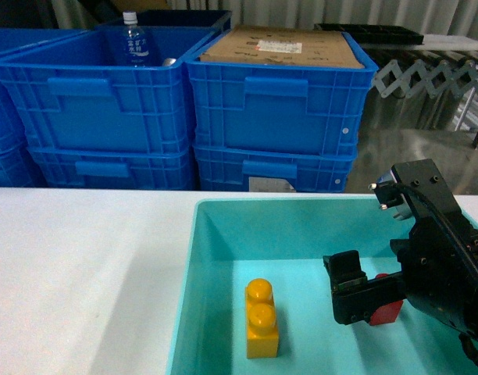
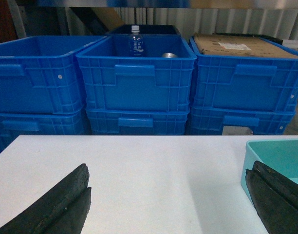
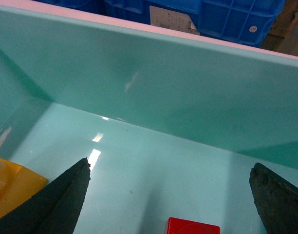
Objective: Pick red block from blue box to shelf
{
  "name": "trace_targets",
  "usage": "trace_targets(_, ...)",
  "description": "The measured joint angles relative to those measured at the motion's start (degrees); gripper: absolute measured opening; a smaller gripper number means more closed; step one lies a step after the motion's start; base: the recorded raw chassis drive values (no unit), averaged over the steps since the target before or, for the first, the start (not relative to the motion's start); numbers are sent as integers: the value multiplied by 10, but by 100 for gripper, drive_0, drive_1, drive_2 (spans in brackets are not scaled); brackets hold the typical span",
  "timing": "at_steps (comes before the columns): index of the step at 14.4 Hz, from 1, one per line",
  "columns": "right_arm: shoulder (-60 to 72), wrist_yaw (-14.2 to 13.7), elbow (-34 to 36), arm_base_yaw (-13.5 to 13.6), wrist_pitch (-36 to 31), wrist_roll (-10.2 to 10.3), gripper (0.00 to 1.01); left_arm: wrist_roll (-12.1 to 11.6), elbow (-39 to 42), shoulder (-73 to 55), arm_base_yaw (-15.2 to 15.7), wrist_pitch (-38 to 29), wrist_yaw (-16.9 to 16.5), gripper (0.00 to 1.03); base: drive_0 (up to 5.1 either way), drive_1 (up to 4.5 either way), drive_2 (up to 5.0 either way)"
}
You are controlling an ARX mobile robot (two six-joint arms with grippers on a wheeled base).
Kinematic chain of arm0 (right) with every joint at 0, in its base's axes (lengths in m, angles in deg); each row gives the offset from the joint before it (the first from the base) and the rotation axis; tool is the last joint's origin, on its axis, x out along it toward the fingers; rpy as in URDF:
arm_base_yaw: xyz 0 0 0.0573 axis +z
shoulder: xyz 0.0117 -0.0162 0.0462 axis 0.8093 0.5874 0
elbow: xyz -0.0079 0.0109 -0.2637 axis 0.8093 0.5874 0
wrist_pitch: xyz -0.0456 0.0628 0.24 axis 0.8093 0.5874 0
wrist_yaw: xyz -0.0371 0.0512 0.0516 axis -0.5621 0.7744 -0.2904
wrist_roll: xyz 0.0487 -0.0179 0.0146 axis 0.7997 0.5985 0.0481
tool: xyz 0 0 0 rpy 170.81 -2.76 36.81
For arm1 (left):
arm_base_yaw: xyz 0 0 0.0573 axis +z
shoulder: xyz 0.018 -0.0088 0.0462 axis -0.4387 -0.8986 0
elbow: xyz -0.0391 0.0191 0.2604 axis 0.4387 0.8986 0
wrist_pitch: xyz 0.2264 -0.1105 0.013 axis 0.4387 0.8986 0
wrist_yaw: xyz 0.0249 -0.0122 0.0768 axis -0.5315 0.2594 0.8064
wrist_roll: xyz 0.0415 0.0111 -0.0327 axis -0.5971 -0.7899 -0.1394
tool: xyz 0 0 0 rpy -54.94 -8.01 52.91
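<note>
The red block (image 1: 387,312) needs to come out of the blue box and go to the shelf, so my right gripper should next pick it up by its opposite sides.
The red block (image 1: 387,312) lies on the floor of the blue box (image 1: 223,234), right of a yellow two-stud brick (image 1: 262,319). My right gripper (image 1: 370,301) is down inside the box, open, with the block low between its fingers and touching neither. In the right wrist view the red block (image 3: 193,226) shows at the bottom edge, centred below the open right gripper (image 3: 171,165). The left gripper (image 2: 169,168) hangs open over the white table (image 2: 139,165), left of the blue box's corner (image 2: 275,151). A shiny steel rail of the shelf (image 2: 139,3) runs above the crates.
Bright blue ribbed crates (image 1: 278,101) are stacked behind the table; one holds a water bottle (image 1: 133,39), another a cardboard sheet (image 1: 282,47). A metal folding lattice (image 1: 426,78) stands at the back right. The yellow brick (image 3: 12,187) sits close to the right gripper's left finger.
</note>
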Motion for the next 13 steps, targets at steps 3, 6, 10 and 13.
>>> trace_targets(3,9,1,0,-1,-8,0,98,0,0,0,0,0,0,98,0,0,0)
trace_targets(6,27,7,0,-9,-23,0,98,0,0,0,0,0,0,98,0,0,0)
trace_targets(10,44,13,7,-12,-38,5,98,0,0,0,0,0,0,98,0,0,0)
trace_targets(13,54,29,34,-20,-61,5,74,0,0,0,0,0,0,98,0,0,0)
